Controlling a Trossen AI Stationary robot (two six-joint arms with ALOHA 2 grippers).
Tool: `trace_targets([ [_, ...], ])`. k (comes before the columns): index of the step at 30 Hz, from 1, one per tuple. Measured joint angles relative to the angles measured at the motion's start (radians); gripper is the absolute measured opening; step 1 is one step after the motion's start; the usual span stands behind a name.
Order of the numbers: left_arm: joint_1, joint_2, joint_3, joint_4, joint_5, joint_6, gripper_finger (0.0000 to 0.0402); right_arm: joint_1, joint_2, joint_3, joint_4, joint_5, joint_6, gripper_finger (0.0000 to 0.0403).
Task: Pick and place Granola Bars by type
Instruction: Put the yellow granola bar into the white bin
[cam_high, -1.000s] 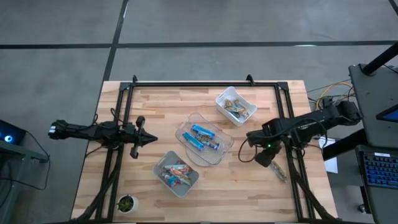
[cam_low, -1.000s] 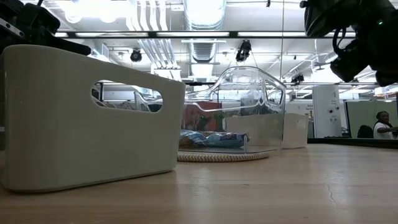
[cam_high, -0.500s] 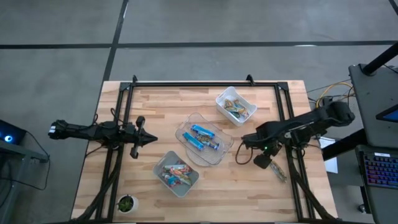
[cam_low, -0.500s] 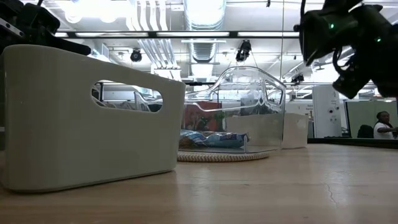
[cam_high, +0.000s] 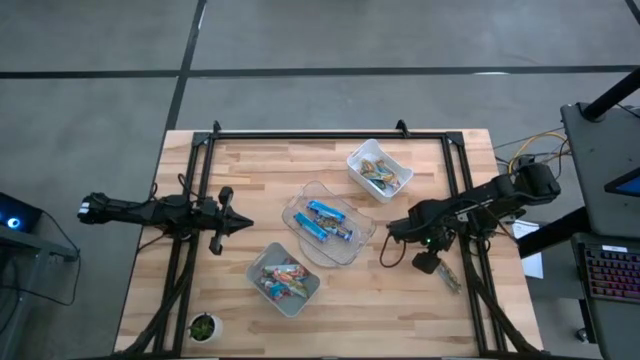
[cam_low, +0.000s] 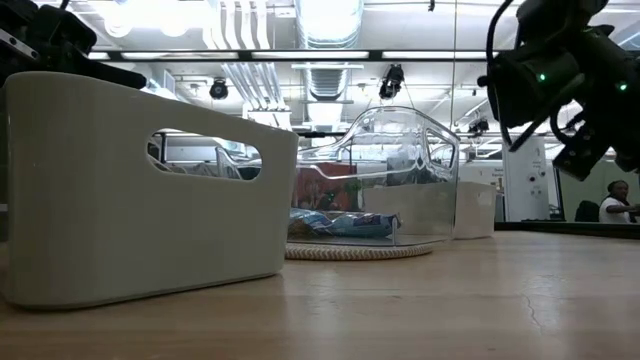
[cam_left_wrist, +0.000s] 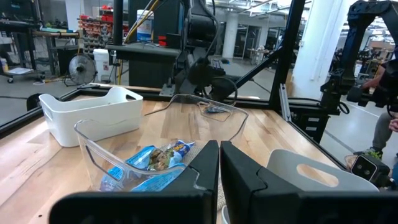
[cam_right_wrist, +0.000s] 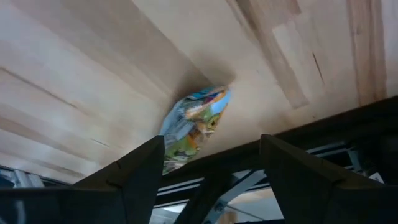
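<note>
I will sort the granola bar by type, so my right gripper should grab it next by the middle of its wrapper (cam_high: 449, 275) (cam_right_wrist: 189, 130).
One granola bar (cam_right_wrist: 193, 127), in a blue, green and orange wrapper, lies flat on the table beside the black frame rail at the right; the high view shows this bar (cam_high: 449, 279) too. My right gripper (cam_right_wrist: 211, 142) hangs over it, slanting down, open, one finger on each side and clear of it; in the high view my right gripper (cam_high: 428, 263) shows just left of the bar. My left gripper (cam_high: 243, 225) waits shut at the table's left, pointing level.
A clear bin (cam_high: 345, 250) at the centre holds blue bars. Greenish-brown bars fill a white bin (cam_high: 355, 160) at the far right, red and orange ones a white bin (cam_high: 258, 268) toward the near edge. A small plant (cam_high: 203, 326) stands at the near left corner.
My right gripper has sunk toward the table and tipped further down over the bar by the right rail, while the arm has reached a little farther toward the table's left.
</note>
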Motion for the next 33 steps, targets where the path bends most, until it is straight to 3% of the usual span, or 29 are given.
trace_targets([
  [33, 0.0, 0.0, 0.0, 0.0, 0.0, 0.0, 0.0, 0.016, 0.057, -0.071, 0.122, -0.05, 0.03, 0.0243],
])
